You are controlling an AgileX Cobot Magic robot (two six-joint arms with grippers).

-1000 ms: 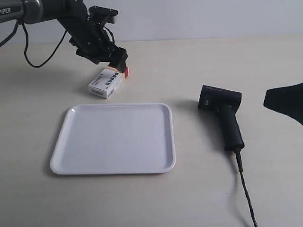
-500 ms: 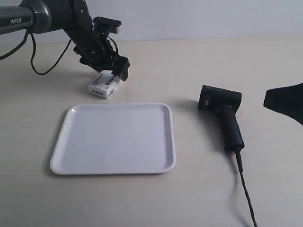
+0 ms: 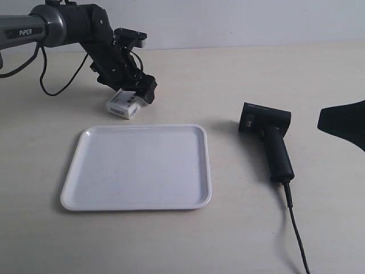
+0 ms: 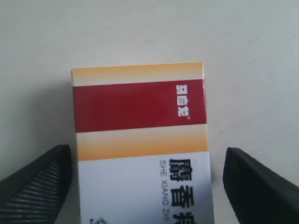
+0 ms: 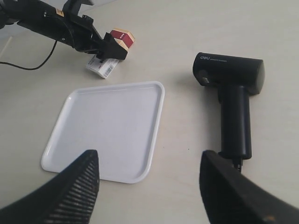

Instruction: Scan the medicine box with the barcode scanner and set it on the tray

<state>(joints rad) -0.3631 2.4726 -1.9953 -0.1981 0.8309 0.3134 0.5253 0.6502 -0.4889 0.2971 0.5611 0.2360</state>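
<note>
My left gripper should close on the medicine box now. Its fingers reach down on both sides of the box in the left wrist view, so they would hold it.
The medicine box lies flat on the table just beyond the tray. Its white face, tan bands and red band fill the left wrist view. My left gripper is low over the box's white middle, open, one finger on each side, with a small gap showing on one side. In the exterior view that gripper hides the red end. The black barcode scanner lies on its side to the tray's right. My right gripper hangs open above the table to the right of the scanner, holding nothing.
The scanner's thin cable runs toward the table's front edge. The left arm's black cable loops over the table at the back. My right gripper shows as a dark shape at the exterior view's right edge.
My left gripper has come down onto the medicine box and now straddles its white middle. The box, the tray, the scanner and the right arm have not moved.
</note>
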